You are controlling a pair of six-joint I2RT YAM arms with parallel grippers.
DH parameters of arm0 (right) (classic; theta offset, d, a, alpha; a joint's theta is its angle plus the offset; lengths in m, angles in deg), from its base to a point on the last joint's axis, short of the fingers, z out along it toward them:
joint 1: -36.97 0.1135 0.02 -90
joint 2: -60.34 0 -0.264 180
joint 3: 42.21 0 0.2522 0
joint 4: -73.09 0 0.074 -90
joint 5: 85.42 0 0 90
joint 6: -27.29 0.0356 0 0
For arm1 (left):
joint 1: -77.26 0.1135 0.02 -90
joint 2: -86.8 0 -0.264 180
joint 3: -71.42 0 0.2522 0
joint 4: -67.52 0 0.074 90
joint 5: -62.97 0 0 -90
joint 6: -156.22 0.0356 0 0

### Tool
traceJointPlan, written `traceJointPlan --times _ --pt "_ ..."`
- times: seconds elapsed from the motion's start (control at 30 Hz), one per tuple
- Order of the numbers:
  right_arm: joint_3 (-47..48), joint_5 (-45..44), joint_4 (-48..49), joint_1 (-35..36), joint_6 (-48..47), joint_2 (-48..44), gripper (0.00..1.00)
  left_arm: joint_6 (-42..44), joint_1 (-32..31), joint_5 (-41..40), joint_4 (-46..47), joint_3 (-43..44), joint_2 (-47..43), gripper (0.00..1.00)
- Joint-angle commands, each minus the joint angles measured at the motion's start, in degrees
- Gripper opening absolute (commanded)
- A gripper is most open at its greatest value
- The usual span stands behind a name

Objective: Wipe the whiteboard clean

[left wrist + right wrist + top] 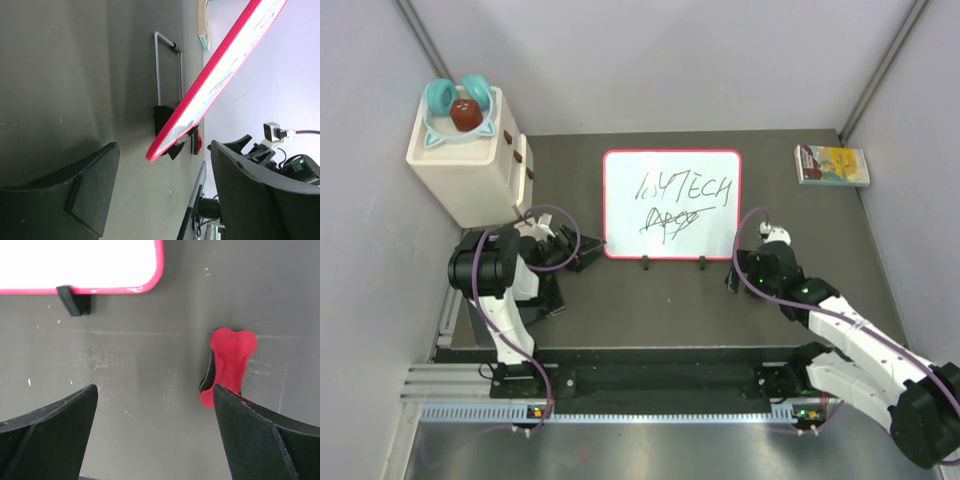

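Note:
Next, my right gripper grips the red bone-shaped eraser across its narrow middle (230, 367), so its black bottom stays free to erase the whiteboard (75, 260).
The whiteboard (672, 170) stands tilted on two black feet in the middle of the dark mat, red-rimmed, with black marker scribbles (682, 190) on it. My left gripper (578, 255) is open at its lower left corner. In the left wrist view that red corner (161, 150) lies just ahead, between the spread fingers (95, 180) and touching neither. My right gripper (738, 272) is open near the lower right corner of the whiteboard (75, 260). A red bone-shaped eraser (231, 357) with a black underside lies on the mat below the tip of the right finger (250, 425). Nothing is held.
A cream box (470, 165) topped with a teal ring and a brown object stands at the back left, close to the left arm. A small yellow-green book (832, 165) lies at the back right. A wire prop (167, 70) sits behind the board. A metal rail (620, 410) runs along the front.

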Motion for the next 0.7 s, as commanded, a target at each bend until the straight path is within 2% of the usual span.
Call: traceJointPlan --times 0.0,0.37,0.47,0.67 --pt "2.99 -3.75 -1.91 -1.64 3.80 1.33 0.95 -0.14 -1.77 2.27 21.26 1.97 2.00 0.76" --pt "3.87 -4.62 -3.75 -3.31 7.32 -0.24 0.93 -0.23 -2.13 1.22 21.44 6.19 5.69 0.71" --pt "4.22 -7.43 -6.74 -5.24 9.86 -1.04 0.86 -0.75 -2.22 1.48 21.53 7.33 7.01 0.65" --pt "2.38 -5.51 -7.44 -9.11 10.66 -3.24 0.87 -0.58 -2.30 2.18 21.61 9.26 7.98 0.55"
